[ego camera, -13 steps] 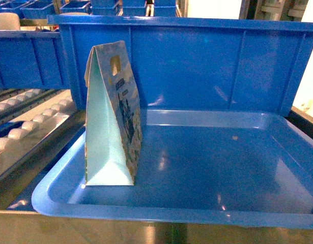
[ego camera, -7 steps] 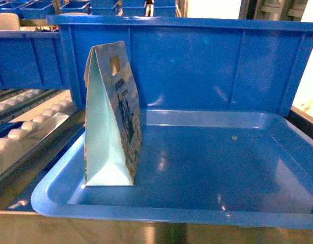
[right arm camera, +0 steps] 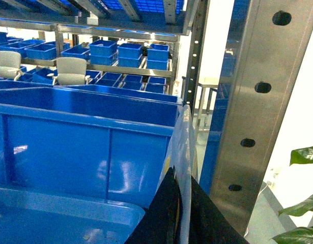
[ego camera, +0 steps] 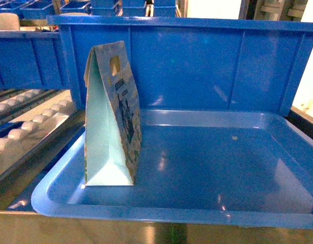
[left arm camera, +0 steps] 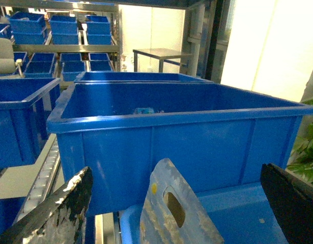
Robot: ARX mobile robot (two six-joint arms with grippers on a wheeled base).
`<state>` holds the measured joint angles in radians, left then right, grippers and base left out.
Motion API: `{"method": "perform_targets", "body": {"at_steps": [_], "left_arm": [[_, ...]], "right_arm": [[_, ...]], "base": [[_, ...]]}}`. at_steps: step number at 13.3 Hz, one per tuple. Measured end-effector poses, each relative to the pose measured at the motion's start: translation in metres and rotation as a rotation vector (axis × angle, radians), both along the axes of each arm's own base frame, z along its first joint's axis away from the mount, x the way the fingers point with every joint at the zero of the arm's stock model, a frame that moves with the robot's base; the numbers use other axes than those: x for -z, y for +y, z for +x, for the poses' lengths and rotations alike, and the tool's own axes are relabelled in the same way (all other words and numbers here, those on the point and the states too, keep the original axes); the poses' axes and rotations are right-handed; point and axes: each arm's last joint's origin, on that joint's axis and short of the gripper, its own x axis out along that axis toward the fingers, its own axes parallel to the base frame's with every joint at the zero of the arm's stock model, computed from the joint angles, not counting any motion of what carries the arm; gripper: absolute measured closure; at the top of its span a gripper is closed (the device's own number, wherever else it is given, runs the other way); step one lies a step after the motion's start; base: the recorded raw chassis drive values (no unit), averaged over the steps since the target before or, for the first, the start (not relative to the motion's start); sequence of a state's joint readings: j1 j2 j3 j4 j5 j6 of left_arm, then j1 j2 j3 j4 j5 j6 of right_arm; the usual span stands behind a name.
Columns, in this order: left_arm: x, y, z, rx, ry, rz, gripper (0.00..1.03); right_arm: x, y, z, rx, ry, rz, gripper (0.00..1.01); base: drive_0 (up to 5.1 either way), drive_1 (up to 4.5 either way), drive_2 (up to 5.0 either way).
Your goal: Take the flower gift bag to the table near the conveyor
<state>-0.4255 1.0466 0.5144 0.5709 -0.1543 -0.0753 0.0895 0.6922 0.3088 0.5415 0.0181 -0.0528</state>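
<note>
The left gripper will next grab the flower gift bag by the upper part of its near side [ego camera: 111, 50]. The bag is wide at its base [ego camera: 110, 173] and gets narrower toward the top.
The flower gift bag [ego camera: 113, 117] stands upright at the left end of the shiny blue tray [ego camera: 207, 168]; it has a pale mint side, a printed face and a cut-out handle. In the left wrist view its top [left arm camera: 171, 208] rises between the wide-apart fingers of my left gripper [left arm camera: 175, 173], which is open and not touching it. My right gripper [right arm camera: 184, 175] is shut, with another paper gift bag, seen edge-on, held between its fingers. The conveyor [ego camera: 29, 124], with its white rollers, runs along the left. The table is in the background of the left wrist view. Neither gripper shows in the head view.
A tall blue bin [ego camera: 187, 61] stands right behind the tray. More blue bins [left arm camera: 24, 117] sit on the roller tracks and on shelves behind. A perforated steel post [right arm camera: 258, 112] stands close to the right gripper. Green leaves [right arm camera: 301, 203] are at the far right.
</note>
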Motion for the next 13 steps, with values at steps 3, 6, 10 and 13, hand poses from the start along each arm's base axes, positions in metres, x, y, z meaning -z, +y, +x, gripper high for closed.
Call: {"method": "perform_targets", "body": {"at_steps": [3, 6, 10, 13], "left_arm": [[0.012, -0.012, 0.007, -0.047, 0.054, 0.057, 0.05], [0.027, -0.022, 0.016, -0.038, 0.1, 0.084, 0.05], [0.038, -0.033, 0.037, -0.055, 0.135, 0.105, 0.05], [0.046, -0.038, 0.041, -0.056, 0.162, 0.116, 0.05]], "right_arm": [[0.0, 0.0, 0.0, 0.0, 0.0, 0.0, 0.98], [0.0, 0.0, 0.0, 0.0, 0.0, 0.0, 0.98], [0.0, 0.0, 0.0, 0.0, 0.0, 0.0, 0.98], [0.0, 0.0, 0.0, 0.0, 0.0, 0.0, 0.98]], "base": [[0.0, 0.0, 0.0], [0.0, 0.0, 0.0], [0.0, 0.0, 0.0], [0.0, 0.0, 0.0]]}}
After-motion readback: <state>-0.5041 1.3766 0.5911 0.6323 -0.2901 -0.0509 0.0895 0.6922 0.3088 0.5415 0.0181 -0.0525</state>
